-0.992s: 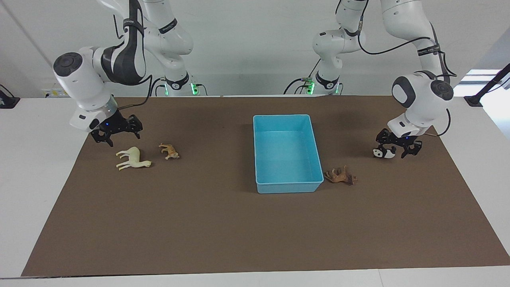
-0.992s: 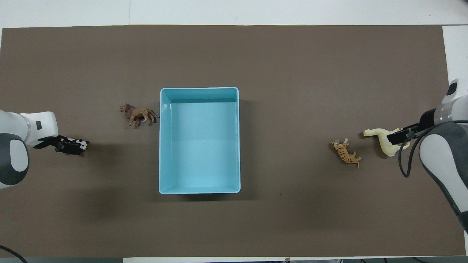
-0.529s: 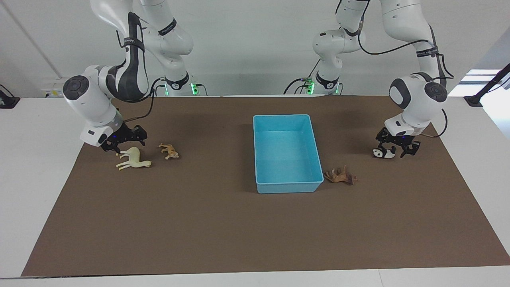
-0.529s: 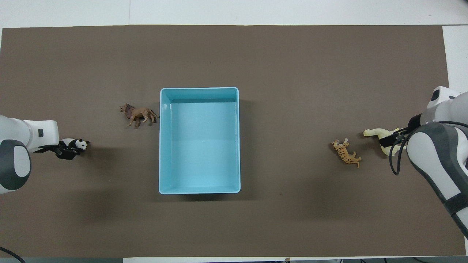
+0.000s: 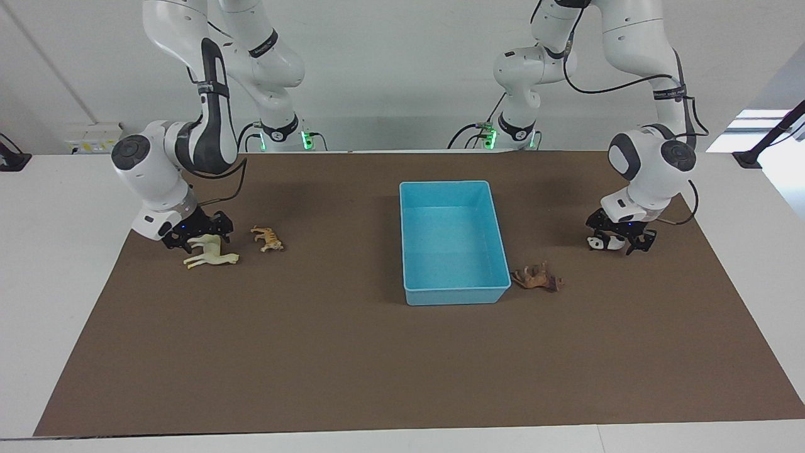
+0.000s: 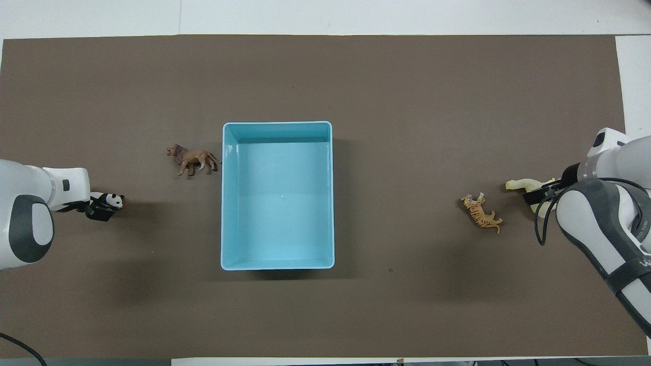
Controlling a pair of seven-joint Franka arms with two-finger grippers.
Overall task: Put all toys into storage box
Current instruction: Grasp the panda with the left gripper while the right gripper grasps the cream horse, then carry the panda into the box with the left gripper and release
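The cream llama needs to go into the storage box, so my right gripper will next grab the llama by its body (image 6: 537, 205).
The light blue storage box (image 5: 453, 184) (image 6: 277, 123) stands empty mid-table. At the right arm's end lies the cream llama (image 5: 214, 255) (image 6: 521, 184); my right gripper (image 5: 196, 236) (image 6: 546, 192) is down over its back, open, fingers on either side. The orange tiger (image 5: 267, 239) (image 6: 481, 213) lies beside the llama, toward the box. At the left arm's end, my left gripper (image 5: 619, 238) (image 6: 99, 207) is lowered, open, around the black-and-white panda (image 5: 600, 243) (image 6: 111, 199). The brown animal (image 5: 536, 277) (image 6: 192, 159) lies beside the box on the left arm's side.
A brown mat (image 5: 352, 358) (image 6: 407, 76) covers most of the white table. A black stand (image 5: 770, 138) sits at the table's edge past the left arm's end. Both arms hang low over the mat's two ends.
Both grippers have come down: the right one from above the mat onto the llama, the left one lower around the panda. The toys and the box have stayed put.
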